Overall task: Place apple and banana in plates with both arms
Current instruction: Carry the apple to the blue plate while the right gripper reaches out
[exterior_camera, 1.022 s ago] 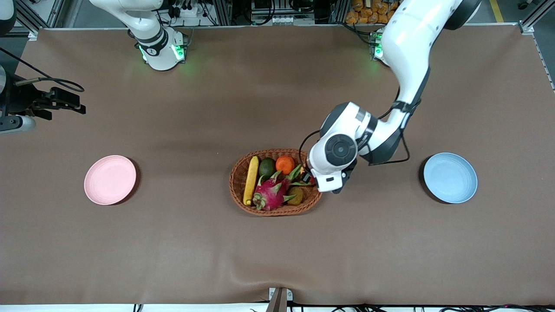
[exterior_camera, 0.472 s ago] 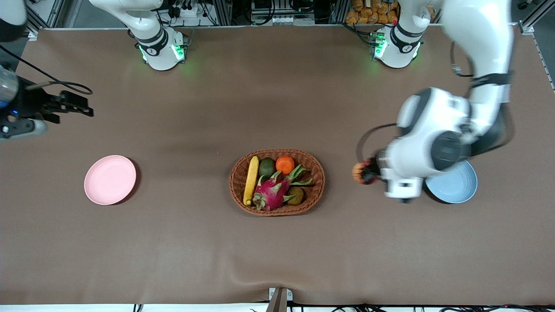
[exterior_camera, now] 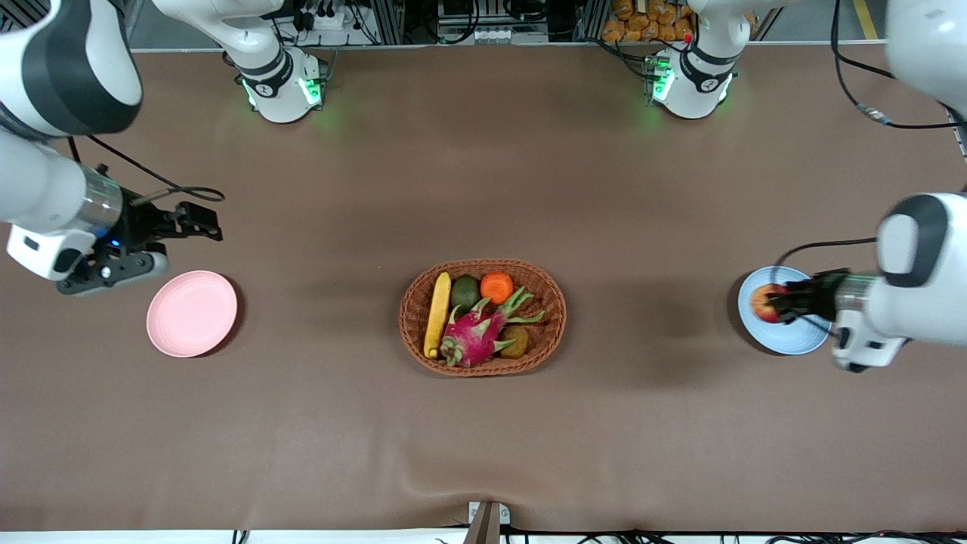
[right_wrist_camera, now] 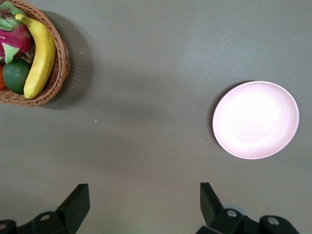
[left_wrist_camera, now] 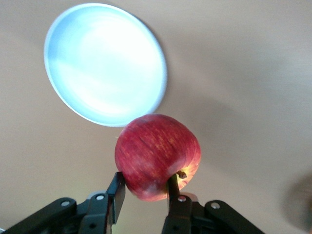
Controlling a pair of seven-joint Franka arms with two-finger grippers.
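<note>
I need to lower the apple (left_wrist_camera: 157,153) about 12 cm and move it about 10 cm across, toward the middle of the blue plate, with my left gripper before I let it go. The apple hangs above the near rim of the blue plate in the left wrist view.
My left gripper (exterior_camera: 776,304) is shut on the red apple (exterior_camera: 763,304) and holds it in the air over the basket-side rim of the light blue plate (exterior_camera: 793,332). In the left wrist view the apple (left_wrist_camera: 157,153) sits between the two fingers of the left gripper (left_wrist_camera: 145,181), with the blue plate (left_wrist_camera: 105,63) below. My right gripper (exterior_camera: 205,223) is open and empty, in the air beside the pale pink plate (exterior_camera: 192,313). Its wrist view shows the right gripper (right_wrist_camera: 144,189), the pink plate (right_wrist_camera: 256,119) and the banana (right_wrist_camera: 41,53). The yellow banana (exterior_camera: 437,313) lies in the basket.
An oval wicker basket (exterior_camera: 554,332) stands mid-table between the plates. It holds a magenta dragon fruit (exterior_camera: 472,336), an orange (exterior_camera: 496,287), a dark green fruit (exterior_camera: 465,291) and a brown fruit (exterior_camera: 516,341). Both arm bases glow green at the table's back edge.
My left arm carried the apple from the basket across to the blue plate. My right arm came in from the table's end toward the pink plate.
</note>
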